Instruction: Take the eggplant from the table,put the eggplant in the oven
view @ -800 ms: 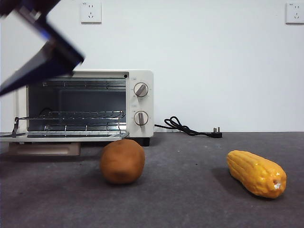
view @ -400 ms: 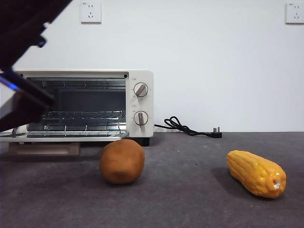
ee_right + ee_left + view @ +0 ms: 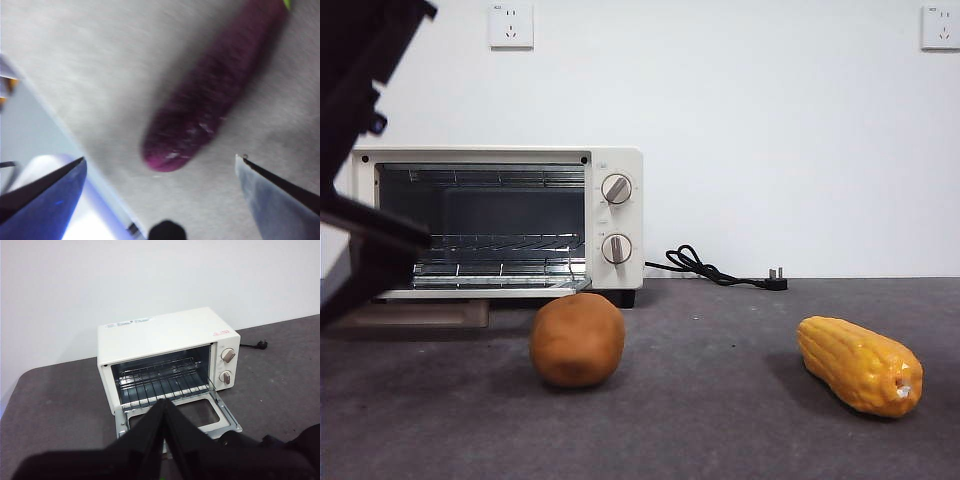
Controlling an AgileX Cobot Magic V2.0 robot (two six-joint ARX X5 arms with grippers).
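I should next take the eggplant (image 3: 210,95) by its rounded end (image 3: 172,142) with my right gripper, so that I can put the eggplant in the open oven.
The eggplant (image 3: 210,95), a long glossy dark purple vegetable, lies on the grey table (image 3: 100,65) in the right wrist view. My right gripper (image 3: 160,159) hovers close above it, open wide, with the eggplant's rounded end between the two jaws. In the front view the eggplant is hidden, and a big dark arm (image 3: 360,150) fills the left edge in front of the oven (image 3: 610,215). The oven's door (image 3: 220,415) is folded down and its wire rack (image 3: 160,385) is bare. My left gripper (image 3: 163,405) hangs high in front of the oven, shut on nothing.
A brown potato-like lump (image 3: 577,340) sits just in front of the oven's right end. A yellow corn cob (image 3: 860,365) lies at the right. The oven's black cord and plug (image 3: 720,270) trail along the back wall.
The dark arm in the front view has swung down and to the left, from the top left corner to low along the left edge. Lump, corn and oven have stayed put.
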